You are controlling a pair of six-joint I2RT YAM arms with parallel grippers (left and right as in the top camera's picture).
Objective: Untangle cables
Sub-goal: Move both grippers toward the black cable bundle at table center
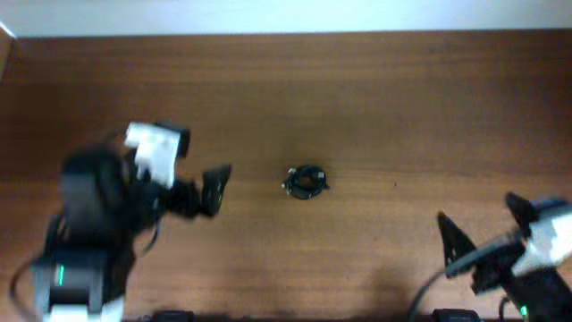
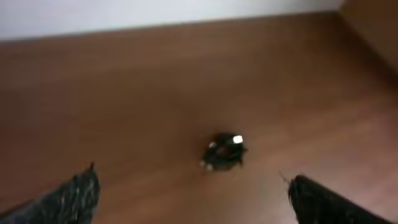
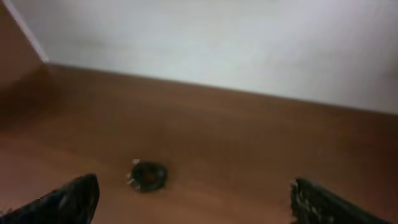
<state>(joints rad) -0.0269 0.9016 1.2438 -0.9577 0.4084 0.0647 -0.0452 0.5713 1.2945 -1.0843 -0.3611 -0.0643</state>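
Observation:
My left gripper reaches out and grabs a single cable near its pale plug end [image 1: 288, 185] [image 2: 207, 164] next, leaving the knot's other cables free.
The cables [image 1: 306, 182] lie as one small dark knot with pale plug ends in the middle of the brown table [image 1: 357, 98]. The knot also shows in the left wrist view [image 2: 224, 152] and the right wrist view [image 3: 148, 175]. My left gripper [image 1: 217, 188] is open and empty, to the left of the knot and apart from it; in its own view its fingertips [image 2: 193, 193] frame the table below the knot. My right gripper [image 1: 478, 224] is open and empty at the front right, far from the knot; its wrist view shows its fingertips [image 3: 193, 196] spread wide.
A pale wall [image 1: 286, 16] runs along the table's far edge. The two arm bases stand at the front left [image 1: 76, 277] and front right [image 1: 536, 286].

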